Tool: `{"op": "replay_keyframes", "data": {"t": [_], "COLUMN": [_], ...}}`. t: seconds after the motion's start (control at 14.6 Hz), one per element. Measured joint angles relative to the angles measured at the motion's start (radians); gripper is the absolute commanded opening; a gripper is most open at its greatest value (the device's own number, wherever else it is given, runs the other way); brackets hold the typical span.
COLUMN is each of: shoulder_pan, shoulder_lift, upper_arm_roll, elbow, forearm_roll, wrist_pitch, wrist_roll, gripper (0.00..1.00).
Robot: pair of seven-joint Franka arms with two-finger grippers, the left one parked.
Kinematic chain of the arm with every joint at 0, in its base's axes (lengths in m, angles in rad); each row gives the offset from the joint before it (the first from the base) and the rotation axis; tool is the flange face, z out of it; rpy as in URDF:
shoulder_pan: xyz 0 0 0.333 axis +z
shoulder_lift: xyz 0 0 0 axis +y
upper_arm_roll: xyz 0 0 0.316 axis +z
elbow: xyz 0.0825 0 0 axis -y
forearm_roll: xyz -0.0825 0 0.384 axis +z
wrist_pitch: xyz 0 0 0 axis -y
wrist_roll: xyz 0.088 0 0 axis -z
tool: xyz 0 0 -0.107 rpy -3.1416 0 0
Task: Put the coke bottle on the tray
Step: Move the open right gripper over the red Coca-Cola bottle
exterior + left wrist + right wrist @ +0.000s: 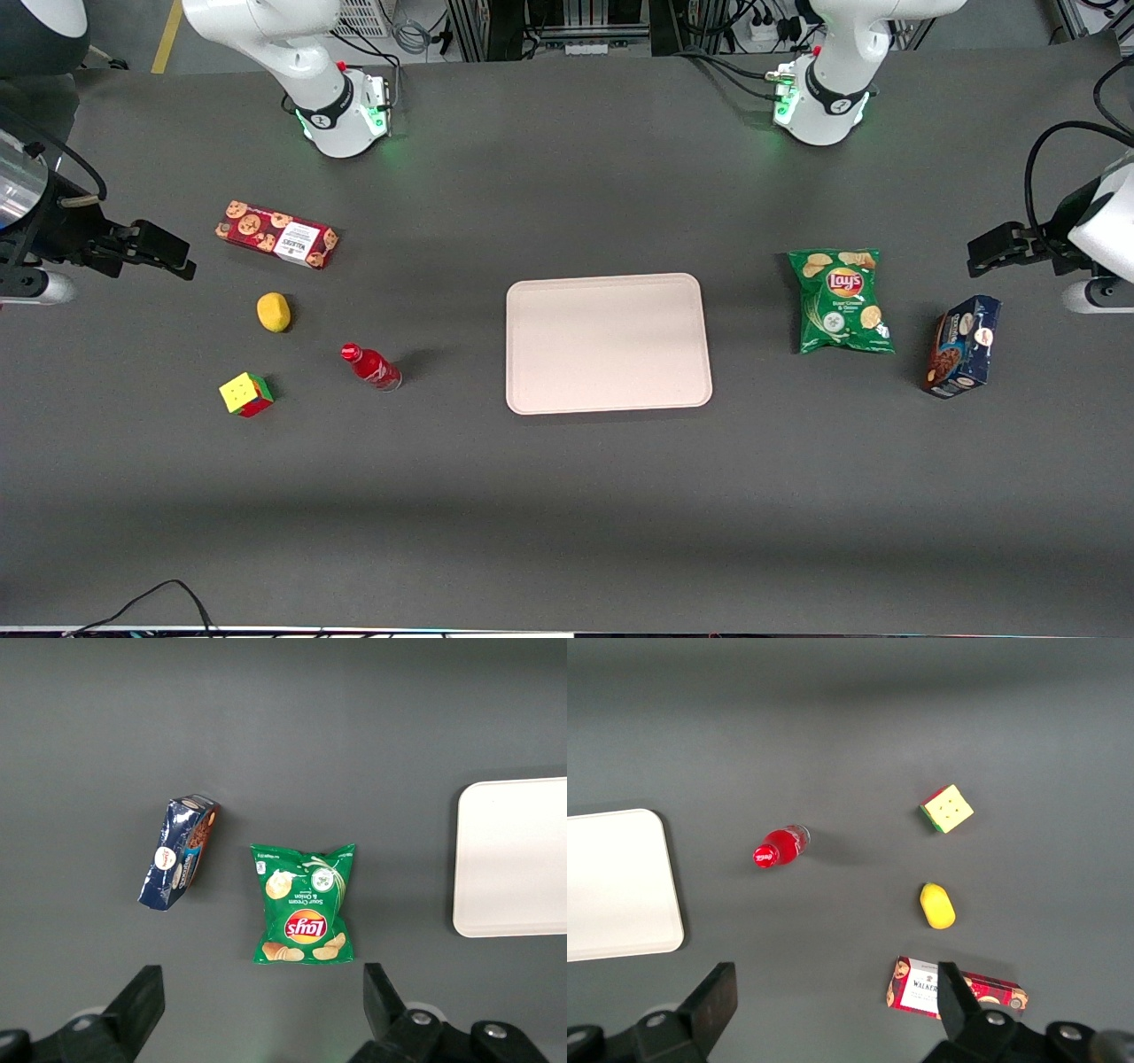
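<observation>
My right gripper is to grab the coke bottle by its red cap [351,352] next, so that it can put the bottle on the tray [608,343].
The coke bottle [370,366] is small and red with a red cap, and it stands upright on the dark table beside the tray, toward the working arm's end. It also shows in the right wrist view [780,847]. The tray [608,343] is a flat pale beige-pink rectangle at the table's middle with nothing on it; its edge shows in the right wrist view [616,881] and the left wrist view [514,855]. My right gripper [182,257] hangs open and empty above the working arm's end of the table, well apart from the bottle. In its wrist view the gripper [834,997] has its fingers spread wide.
A red cookie box [276,234], a yellow lemon [274,312] and a colour cube [245,394] lie around the bottle. A green chips bag [842,299] and a dark blue box [963,346] lie toward the parked arm's end.
</observation>
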Motion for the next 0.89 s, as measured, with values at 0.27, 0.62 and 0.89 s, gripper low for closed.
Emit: {"op": "replay_keyframes", "data": {"t": [0.27,0.62,0.89], "shoulder_pan": [0.001,0.025,0.039], "shoulder_lift": [0.005,0.017,0.053], "upper_arm_roll": [0.0,0.022,0.064], "elbow": [0.001,0.001,-0.075], "forearm_roll": [0.0,0.0,0.0], "wrist_pitch": [0.001,0.005,0.095], "wrist_roll": [0.0,0.0,0.01], "gripper": [1.0,1.0,1.0]}}
